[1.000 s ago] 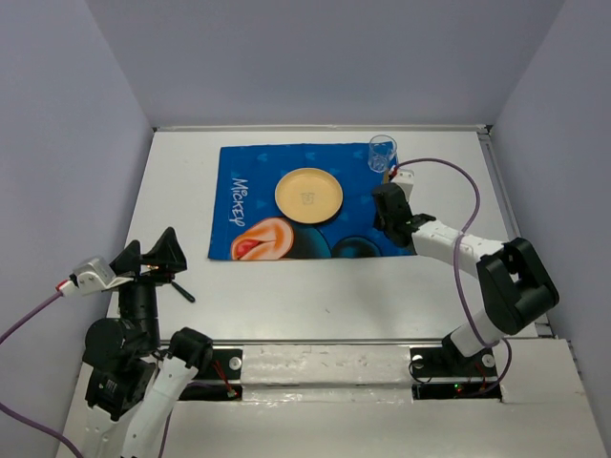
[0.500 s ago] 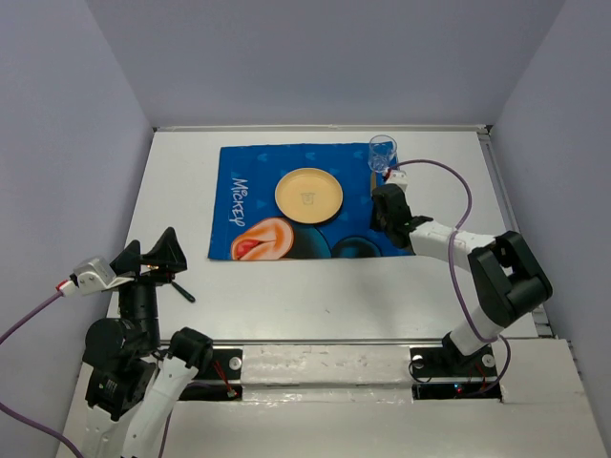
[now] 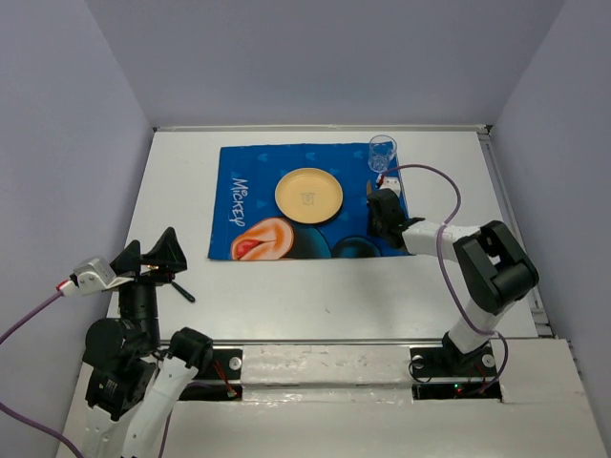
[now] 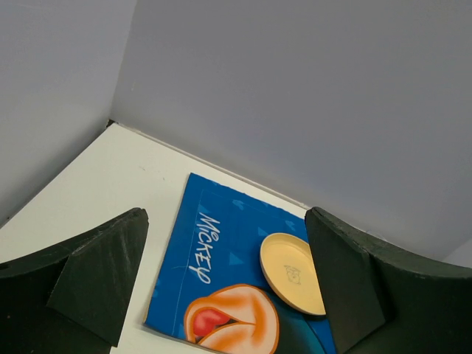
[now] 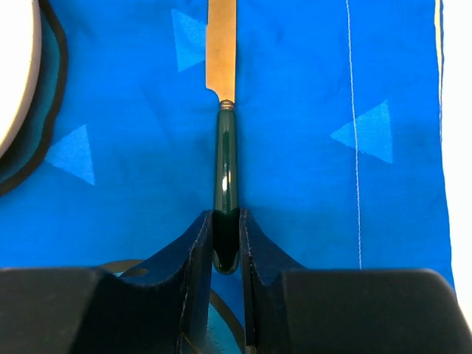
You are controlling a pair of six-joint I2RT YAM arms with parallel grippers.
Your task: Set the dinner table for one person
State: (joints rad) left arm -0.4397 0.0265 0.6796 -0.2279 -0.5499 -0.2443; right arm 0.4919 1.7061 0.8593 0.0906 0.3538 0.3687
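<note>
The knife is low over flat, empty cloth and would end on the mat (image 3: 253, 181) beside the plate, so the robot's right gripper needs to release it now.
The white dinner table (image 3: 286, 296) carries a blue Mickey mat (image 3: 253, 181) with a yellow plate (image 3: 308, 195) on it. A knife (image 5: 225, 169) with a dark green handle and a gold blade points away from me, low over the mat (image 5: 295, 88) just right of the plate. My right gripper (image 5: 226, 215) is shut on the handle's near end; from above it (image 3: 380, 202) sits at the mat's right part. Whether the knife touches the cloth I cannot tell. My left gripper (image 4: 225, 214) is wide open and holds nothing, raised over the table's near left (image 3: 150, 254).
A clear glass (image 3: 382, 153) stands at the mat's far right corner, just beyond the right gripper. The plate's pale rim (image 5: 15, 66) shows at the left edge of the right wrist view. Grey walls close the table on three sides.
The right gripper with the knife has shifted a little left and come down, nearer the plate and the mat, and its elbow has swung in. The left arm has not moved.
</note>
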